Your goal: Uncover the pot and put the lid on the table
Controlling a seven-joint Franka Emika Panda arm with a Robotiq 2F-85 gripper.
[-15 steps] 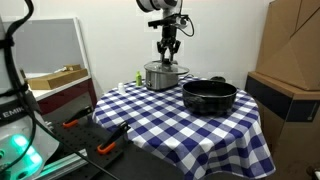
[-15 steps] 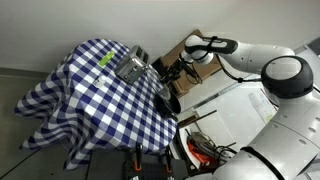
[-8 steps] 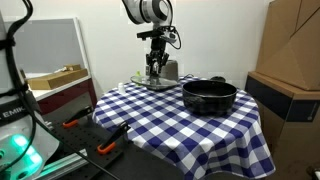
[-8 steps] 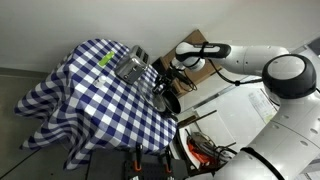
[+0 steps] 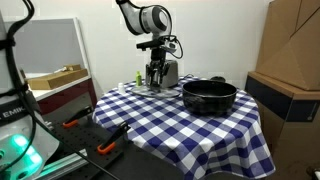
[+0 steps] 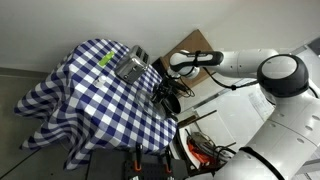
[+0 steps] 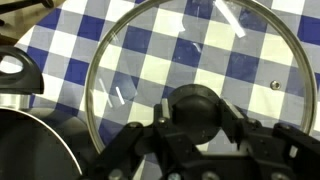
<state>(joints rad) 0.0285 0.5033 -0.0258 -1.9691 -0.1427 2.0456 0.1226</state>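
Note:
The gripper needs to lower the glass lid (image 7: 250,60) about 6 cm first and keep hold of it until it rests on the checked tablecloth. It's too early to let go, because the lid's rim is still a little above the cloth.
My gripper (image 5: 153,74) is shut on the black knob (image 7: 195,110) of a round glass lid (image 7: 250,60). The lid is level, low over the blue-and-white checked tablecloth (image 5: 170,125); I cannot tell whether it touches. The steel toaster (image 5: 170,72) stands just beside the gripper at the back of the table. In the wrist view the black pot's dark inside (image 7: 30,145) and a black handle (image 7: 15,65) show at the left, next to the lid's rim. In an exterior view the gripper (image 6: 162,92) hangs over the table's far side.
A black pot (image 5: 208,96) stands on the table near its edge. A cardboard box (image 5: 290,45) is beside the table. A shelf with a tray (image 5: 55,78) and orange-handled tools (image 5: 105,147) lie on the other side.
The gripper has carried the lid sideways and down towards the cloth. The black pot still stands uncovered.

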